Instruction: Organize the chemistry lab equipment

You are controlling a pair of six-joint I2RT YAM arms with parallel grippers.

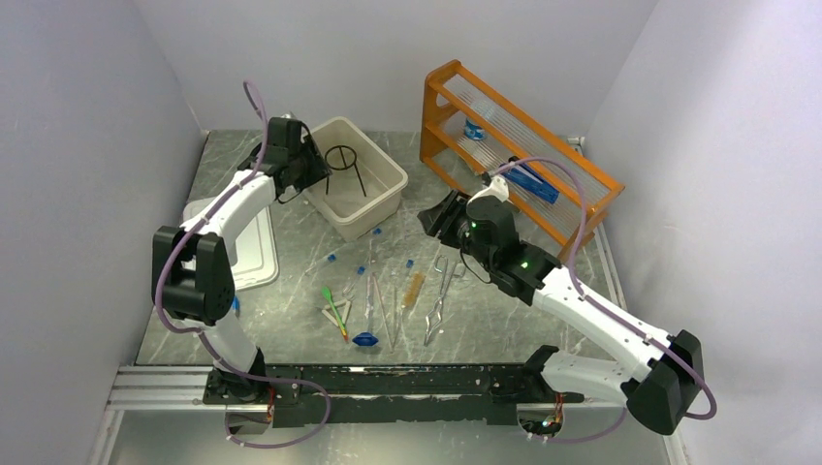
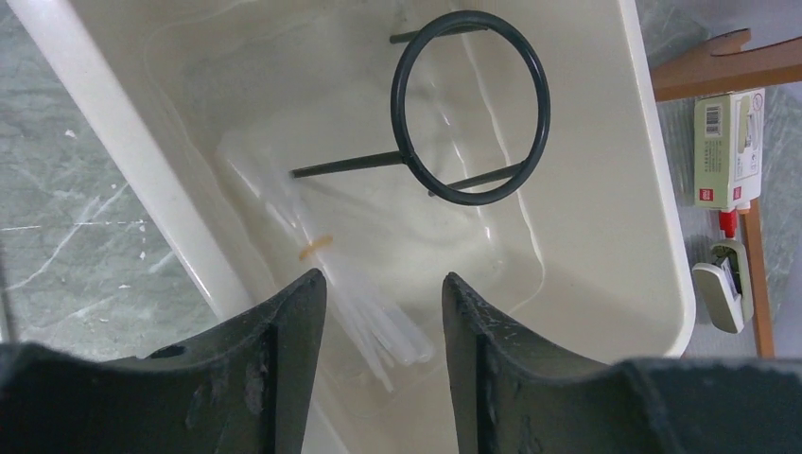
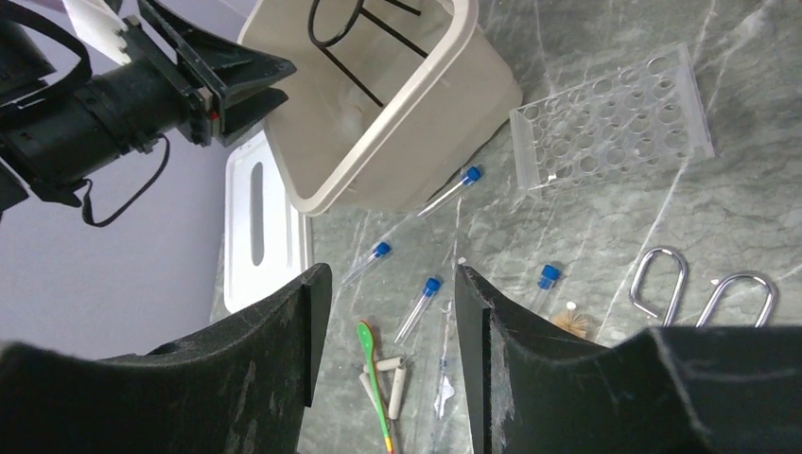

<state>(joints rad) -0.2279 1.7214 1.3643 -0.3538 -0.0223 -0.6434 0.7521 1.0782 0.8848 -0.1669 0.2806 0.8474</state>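
My right gripper should grab the metal forceps by their middle joint (image 1: 441, 298) next, as this leaves the handles and tips free. Then it can lay them in the bin.
My left gripper (image 2: 384, 281) hangs open over the cream bin (image 2: 142, 161). A banded bundle of clear glass rods (image 2: 355, 298) lies in the bin below its jaws, free of both fingers. The black wire ring stand (image 2: 470, 106) stands in the same bin. My right gripper (image 3: 392, 274) is open and empty above the table. Under it lie blue-capped test tubes (image 3: 419, 305), a green spoon (image 3: 375, 378) and small white pieces. The clear tube rack (image 3: 613, 118) lies flat beside the bin (image 3: 397, 123). From above, the left gripper (image 1: 300, 165) is at the bin's left rim and the right gripper (image 1: 441, 215) at mid-table.
Metal forceps (image 1: 441, 291), a brush (image 1: 415, 289) and a small blue piece (image 1: 365, 339) lie near the front. A white lid (image 1: 247, 242) rests left of the bin (image 1: 388, 199). The orange shelf rack (image 1: 514, 155) stands at the back right.
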